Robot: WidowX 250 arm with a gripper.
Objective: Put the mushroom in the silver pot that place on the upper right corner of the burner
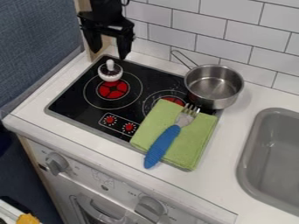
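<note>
My gripper grabs the mushroom's upright white stem next, to put the mushroom [109,71] in the silver pot.
My gripper [109,55] hangs at the upper left, over the back left corner of the stove, open with nothing between its fingers. In front of and below it is the mushroom [109,71], a small white and dark piece standing stem up on the black cooktop, at the back edge of the left burner. The silver pot [213,86] rests at the cooktop's upper right corner, partly over the white counter. Its handle points toward the tiled wall, and its inside shows bare metal.
A green folded cloth [192,138] covers the cooktop's front right, with a blue-handled fork [162,146] on it. A grey sink [277,153] lies to the right. White tiles [204,19] rise behind the cooktop [76,98].
</note>
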